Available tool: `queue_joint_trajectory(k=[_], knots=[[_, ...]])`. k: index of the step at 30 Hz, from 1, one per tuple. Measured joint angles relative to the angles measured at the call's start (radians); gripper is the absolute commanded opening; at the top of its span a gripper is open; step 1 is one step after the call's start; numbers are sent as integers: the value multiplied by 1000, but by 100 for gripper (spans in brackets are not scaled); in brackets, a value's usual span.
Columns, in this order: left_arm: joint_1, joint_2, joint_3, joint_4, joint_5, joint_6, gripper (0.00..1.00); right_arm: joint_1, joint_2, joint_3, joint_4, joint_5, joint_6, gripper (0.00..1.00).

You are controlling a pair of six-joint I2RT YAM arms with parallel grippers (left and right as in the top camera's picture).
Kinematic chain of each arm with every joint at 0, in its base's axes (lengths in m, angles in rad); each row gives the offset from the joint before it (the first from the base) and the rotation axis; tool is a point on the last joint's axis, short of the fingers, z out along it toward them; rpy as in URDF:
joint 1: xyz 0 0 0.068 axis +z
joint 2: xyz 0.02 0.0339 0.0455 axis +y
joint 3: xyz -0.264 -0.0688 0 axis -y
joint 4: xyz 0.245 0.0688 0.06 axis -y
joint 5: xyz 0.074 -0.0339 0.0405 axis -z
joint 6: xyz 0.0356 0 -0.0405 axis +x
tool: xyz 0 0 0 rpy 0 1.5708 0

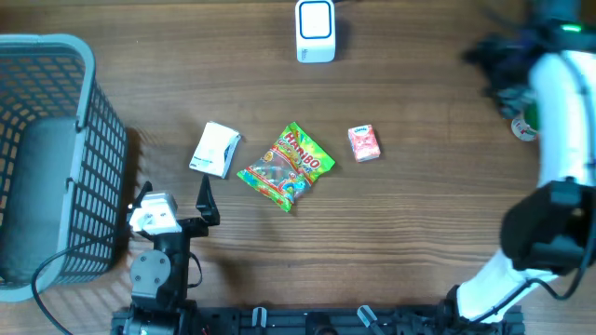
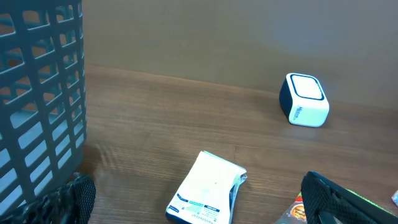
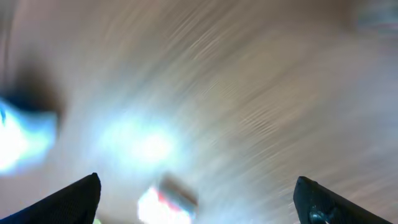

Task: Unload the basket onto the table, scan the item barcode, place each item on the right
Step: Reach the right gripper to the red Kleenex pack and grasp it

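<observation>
My right gripper reaches the small pink box next and grabs its nearest edge, leaving the rest exposed to present the box's barcode for scanning.
A white and blue scanner stands at the table's far edge. Three items lie mid-table: a white packet, a green Haribo bag and a small pink box. My left gripper is open just short of the white packet, holding nothing. My right gripper is open and empty at the far right, well away from the items. The right wrist view is smeared by motion, with the pink box a blurred patch.
A tall grey mesh basket stands at the left edge, close beside my left arm. A small round object lies under the right arm. Bare wood lies between the items and the scanner.
</observation>
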Motion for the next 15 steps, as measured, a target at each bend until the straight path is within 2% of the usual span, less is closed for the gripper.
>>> queue_joint_trajectory(k=[3, 5, 7, 10, 15], knots=[[0, 0, 0, 0, 0, 0, 100, 207, 9, -71, 3, -51, -242, 100], [0, 0, 0, 0, 0, 0, 100, 319, 21, -142, 61, -54, -294, 97], [0, 0, 0, 0, 0, 0, 100, 377, 38, -180, 126, -54, -285, 87], [0, 0, 0, 0, 0, 0, 100, 366, 43, -184, 203, -62, -258, 86], [0, 0, 0, 0, 0, 0, 100, 311, 81, -183, 214, -108, -287, 77]])
